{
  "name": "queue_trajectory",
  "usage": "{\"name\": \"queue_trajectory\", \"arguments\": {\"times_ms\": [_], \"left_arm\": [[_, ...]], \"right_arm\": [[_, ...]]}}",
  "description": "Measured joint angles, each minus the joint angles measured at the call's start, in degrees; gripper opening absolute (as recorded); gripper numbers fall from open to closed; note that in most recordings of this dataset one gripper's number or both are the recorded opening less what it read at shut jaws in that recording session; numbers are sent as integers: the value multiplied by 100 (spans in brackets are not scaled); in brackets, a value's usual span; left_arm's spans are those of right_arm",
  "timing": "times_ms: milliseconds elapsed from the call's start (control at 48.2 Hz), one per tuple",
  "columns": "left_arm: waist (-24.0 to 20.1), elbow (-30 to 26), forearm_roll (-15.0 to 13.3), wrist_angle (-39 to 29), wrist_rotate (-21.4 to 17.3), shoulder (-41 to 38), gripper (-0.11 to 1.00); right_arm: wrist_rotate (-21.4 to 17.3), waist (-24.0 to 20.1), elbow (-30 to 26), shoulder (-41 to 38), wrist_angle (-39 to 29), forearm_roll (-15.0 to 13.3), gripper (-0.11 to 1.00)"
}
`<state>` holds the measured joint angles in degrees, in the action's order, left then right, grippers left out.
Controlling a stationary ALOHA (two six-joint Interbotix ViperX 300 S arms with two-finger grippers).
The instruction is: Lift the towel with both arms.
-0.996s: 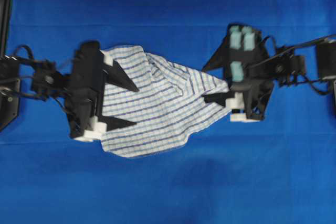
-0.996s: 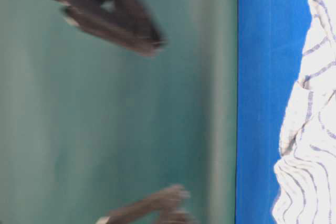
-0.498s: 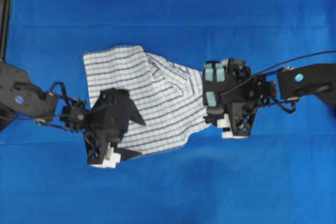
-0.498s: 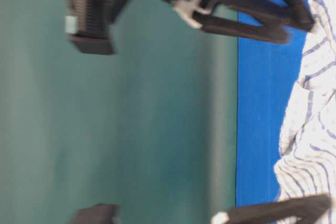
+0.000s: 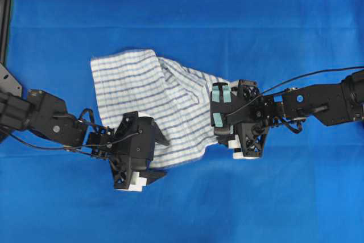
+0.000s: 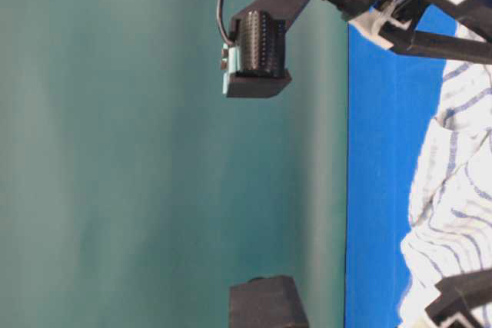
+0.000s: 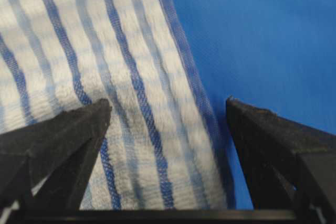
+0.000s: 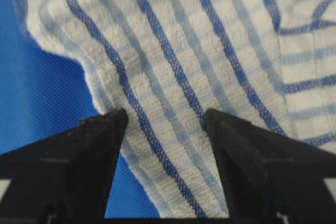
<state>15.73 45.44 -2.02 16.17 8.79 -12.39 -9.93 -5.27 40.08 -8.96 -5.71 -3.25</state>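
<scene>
The fingers of the robot's right gripper are down beside the towel's striped edge in the right wrist view, so the gripper should close on that edge.
The towel, white with blue stripes, lies rumpled on the blue table cloth. My left gripper is low at the towel's front edge and open. In the left wrist view the left gripper straddles the hem of the towel, with one finger over fabric and the other over bare cloth. My right gripper points down at the towel's right end. In the right wrist view the right gripper is open, with the edge of the towel running between its fingers.
The blue table cloth spreads out on all sides of the towel. A dark frame stands at the far left edge. In the table-level view, the towel is at the right on the blue cloth, with a green area farther left.
Both arms have come down onto the towel. The left gripper moved right and toward the front edge, and the right gripper moved left over the right end. Both stayed open. The towel stayed rumpled.
</scene>
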Motion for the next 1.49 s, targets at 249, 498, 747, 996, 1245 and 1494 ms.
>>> {"name": "queue_trajectory", "arguments": {"times_ms": [249,498,747,996,1245,1494], "left_arm": [[-44,0,-9,-35,44,-9,69],[-79,18,-18,-483,53,149,4],[-202,44,-18,-1406,53,1187,1],[-686,44,-9,-2294,62,2769,1],[-1090,-123,18,-2769,-9,4069,1],[-1635,-554,35,-3437,-70,4896,1]], "right_arm": [[0,0,-9,-35,35,9,55],[9,-26,-35,-26,0,9,3],[53,-9,-35,571,-369,0,3],[79,70,-299,1731,-1187,-88,3],[79,202,-870,2698,-2171,-229,3],[79,334,-1652,3305,-2962,-633,3]]}}
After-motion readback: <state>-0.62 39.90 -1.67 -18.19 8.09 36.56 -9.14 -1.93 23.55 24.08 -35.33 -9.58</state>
